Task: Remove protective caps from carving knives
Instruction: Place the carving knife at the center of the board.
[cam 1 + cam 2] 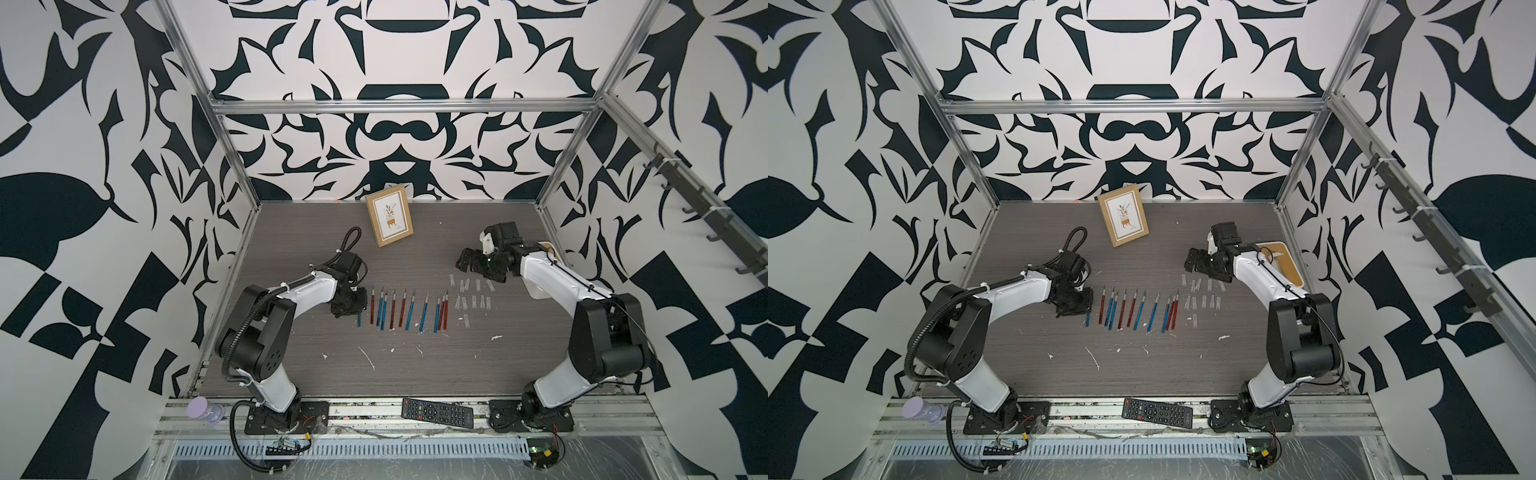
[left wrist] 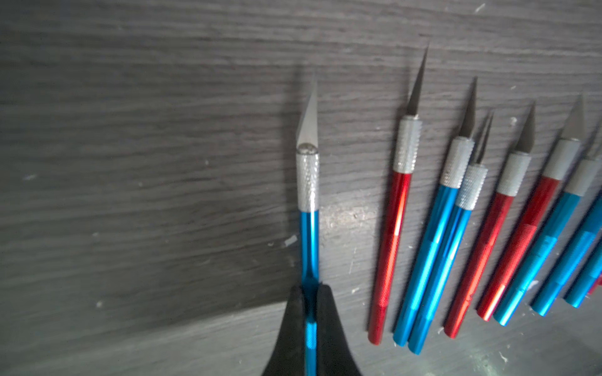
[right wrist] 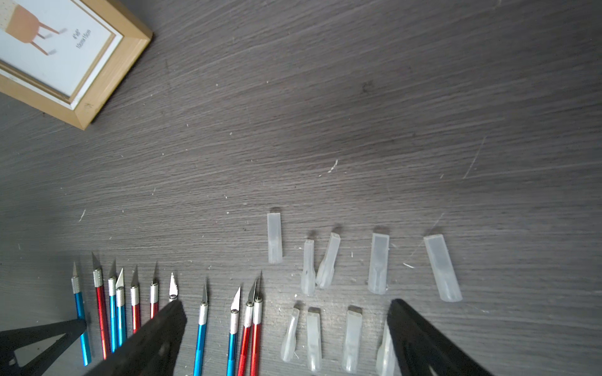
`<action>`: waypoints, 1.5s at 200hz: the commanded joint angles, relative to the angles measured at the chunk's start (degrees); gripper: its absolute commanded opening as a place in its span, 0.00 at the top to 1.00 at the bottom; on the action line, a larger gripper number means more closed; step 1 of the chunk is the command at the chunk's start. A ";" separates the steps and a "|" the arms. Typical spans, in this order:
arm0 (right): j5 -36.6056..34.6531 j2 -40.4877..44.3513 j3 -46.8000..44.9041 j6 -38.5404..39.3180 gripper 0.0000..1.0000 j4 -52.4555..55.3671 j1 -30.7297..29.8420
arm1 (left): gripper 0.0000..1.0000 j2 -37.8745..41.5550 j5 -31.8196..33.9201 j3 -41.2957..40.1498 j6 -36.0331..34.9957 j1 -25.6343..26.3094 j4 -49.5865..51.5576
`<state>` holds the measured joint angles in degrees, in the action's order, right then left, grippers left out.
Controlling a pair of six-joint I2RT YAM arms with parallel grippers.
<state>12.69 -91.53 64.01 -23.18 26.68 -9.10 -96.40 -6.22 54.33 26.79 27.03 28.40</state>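
My left gripper should open, because the blue knife's collar is close against its shadow on the tabletop beyond my fingers, so the knife would rest if released now.
Several carving knives with blue or red handles lie in a row mid-table, blades bare and pointing toward the back wall. My left gripper is shut on the handle of the blue knife at the row's left end; its blade is uncapped. In both top views that gripper sits over this knife. Several translucent protective caps lie loose to the right of the row. My right gripper hangs open with nothing between its fingers, above and behind the caps.
A wooden picture frame leans near the back wall. A black remote control lies on the front rail, and a purple-lidded jar at the front left. White flecks dot the table. A tan tray lies under the right arm.
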 commanded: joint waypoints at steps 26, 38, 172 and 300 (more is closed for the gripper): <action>1.02 1.53 -0.36 -0.36 0.01 -1.67 0.33 | 0.90 -1.36 1.08 1.46 0.49 0.57 0.62; 1.29 1.24 -0.54 -0.37 0.01 -1.97 0.44 | 0.87 -1.65 2.08 1.69 0.46 0.66 0.94; 2.12 0.46 -1.43 -0.50 0.02 -2.99 0.84 | 0.76 -0.09 4.31 4.05 -0.89 0.69 3.81; 1.51 4.22 -3.39 1.18 0.02 -3.53 2.02 | 0.00 9.59 8.93 10.82 -8.17 -3.41 3.17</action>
<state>14.17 -90.63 60.53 -23.33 24.12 -7.46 -90.21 0.08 64.29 20.43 26.13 31.99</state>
